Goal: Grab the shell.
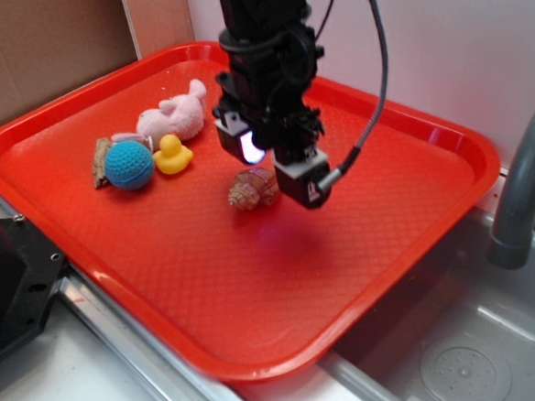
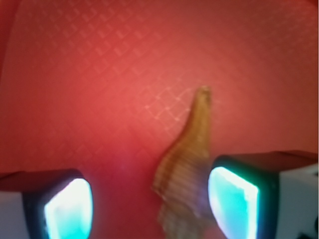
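My fingers are still above the ridged shell (image 1: 253, 190), so closing now would miss it. My gripper moves lower first.
The shell (image 1: 253, 189) is a small tan-and-brown ridged conch lying on the red tray (image 1: 243, 281) near its middle. My gripper (image 1: 271, 169) hangs right above it, open, with one finger on each side. In the wrist view the shell (image 2: 187, 164) lies between the fingers, close against the right glowing pad (image 2: 233, 201), its pointed tail aimed away from me. A wide gap separates it from the left pad (image 2: 70, 209). The jaws are not closed on it.
On the tray's left stand a yellow duck (image 1: 172, 154), a blue crocheted ball (image 1: 129, 164), a pink plush toy (image 1: 175, 114) and a flat brown bark-like piece (image 1: 100, 163). A grey tap (image 1: 527, 173) and sink (image 1: 458, 361) are at the right.
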Robot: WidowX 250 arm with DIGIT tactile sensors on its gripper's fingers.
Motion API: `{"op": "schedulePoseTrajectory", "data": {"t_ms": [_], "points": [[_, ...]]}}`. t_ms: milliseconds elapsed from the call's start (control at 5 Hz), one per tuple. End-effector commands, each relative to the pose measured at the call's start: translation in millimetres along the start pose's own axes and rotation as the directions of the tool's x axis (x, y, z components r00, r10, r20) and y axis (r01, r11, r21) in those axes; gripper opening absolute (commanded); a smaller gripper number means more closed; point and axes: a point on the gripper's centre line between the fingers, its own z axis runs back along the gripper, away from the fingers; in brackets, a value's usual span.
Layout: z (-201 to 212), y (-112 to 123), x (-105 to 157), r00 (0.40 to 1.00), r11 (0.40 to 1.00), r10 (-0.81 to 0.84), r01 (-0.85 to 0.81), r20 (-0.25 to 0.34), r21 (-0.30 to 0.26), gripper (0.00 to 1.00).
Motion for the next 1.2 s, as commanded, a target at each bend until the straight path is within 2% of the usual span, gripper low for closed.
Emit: {"op": "schedulePoseTrajectory", "data": {"t_ms": [0, 200, 400, 600, 800, 1000], "points": [[-22, 12, -20, 0.998, 0.998, 0.026, -0.022, -0.064, 0.055, 1.00], [-21, 13, -23, 0.997, 0.998, 0.041, -0.037, -0.063, 0.059, 0.00], [11, 14, -25, 0.999, 0.998, 0.037, -0.036, -0.038, 0.042, 0.00], [61, 23, -31, 0.996, 0.996, 0.084, -0.085, 0.022, 0.018, 0.00], [112, 40, -40, 0.988, 0.990, 0.142, -0.140, 0.059, -0.032, 0.00], [162, 50, -46, 0.979, 0.986, 0.161, -0.153, 0.125, -0.069, 0.00]]}}
